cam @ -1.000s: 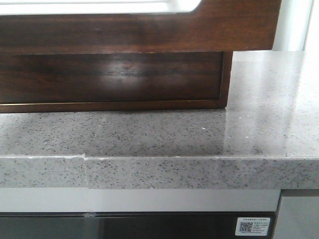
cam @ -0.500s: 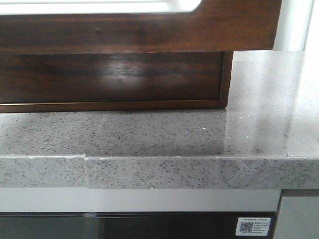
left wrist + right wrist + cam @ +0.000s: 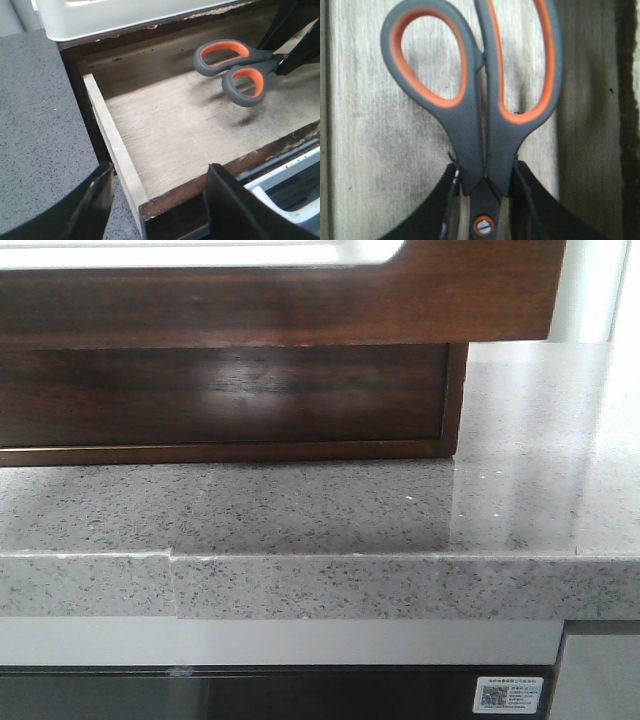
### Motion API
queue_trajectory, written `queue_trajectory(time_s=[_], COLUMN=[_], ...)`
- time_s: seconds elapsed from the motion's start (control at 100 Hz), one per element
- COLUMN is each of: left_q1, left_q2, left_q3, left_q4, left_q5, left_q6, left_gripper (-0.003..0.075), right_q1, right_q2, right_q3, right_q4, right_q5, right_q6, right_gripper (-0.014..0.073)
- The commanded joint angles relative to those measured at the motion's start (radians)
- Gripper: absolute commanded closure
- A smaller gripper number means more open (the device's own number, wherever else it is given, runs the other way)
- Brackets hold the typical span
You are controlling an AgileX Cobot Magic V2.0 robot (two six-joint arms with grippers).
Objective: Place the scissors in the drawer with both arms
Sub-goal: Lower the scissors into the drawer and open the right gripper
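My right gripper should release the scissors: they are over the drawer's bottom and would land in the drawer.
The drawer (image 3: 300,305) is a wide dark glossy wood front with a white area along its top edge. Neither gripper shows in the front view. In the left wrist view the drawer is open, with a pale side wall (image 3: 107,135) and a bare wood floor. My left gripper (image 3: 161,170) is open, its jaws standing either side of the drawer's front corner. The grey and orange scissors (image 3: 240,65) hang a little above the drawer floor, held by my right gripper (image 3: 292,52). In the right wrist view my right gripper (image 3: 484,172) is shut on the scissors (image 3: 470,125) near the pivot screw.
A grey speckled stone counter (image 3: 300,510) runs below the drawer and beside it (image 3: 40,100). A dark wood cabinet face (image 3: 220,400) sits under the drawer front. A white box (image 3: 100,15) stands behind the drawer. A white-rimmed tray (image 3: 290,200) lies by its front.
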State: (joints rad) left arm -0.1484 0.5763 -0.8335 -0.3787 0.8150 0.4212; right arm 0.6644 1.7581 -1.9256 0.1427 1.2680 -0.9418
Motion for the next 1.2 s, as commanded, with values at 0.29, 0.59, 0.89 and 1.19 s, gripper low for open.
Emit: queue_trajectory(time_s=[0.29,0.59,0.89,1.19], left_q1=[-0.009,-0.009,-0.009,-0.009], left_q2=[0.005,0.005,0.005,0.005], left_q3=[-0.034,-0.034,-0.034,-0.034], left_q4=[-0.029,-0.029,-0.029,-0.029], left_q5=[-0.069,-0.069,-0.069,-0.069], left_q6=[0.0,0.0,0.0,0.0], left_gripper=[0.0332,0.0331,0.0332,0.0332], right_q1=[-0.003,-0.003,-0.007,-0.153], right_q2=[-0.048,-0.113,-0.264,-0.451], right_q3=[-0.037,-0.037,-0.037,0.117], right_q4=[-0.008,0.024,0.026,0.029], right_q5=[-0.003,0.015,0.042,-0.035], right_q6=[0.002,0.028,0.151,0.435], right_gripper=[0.0423,0.0347,0.0348,0.0348])
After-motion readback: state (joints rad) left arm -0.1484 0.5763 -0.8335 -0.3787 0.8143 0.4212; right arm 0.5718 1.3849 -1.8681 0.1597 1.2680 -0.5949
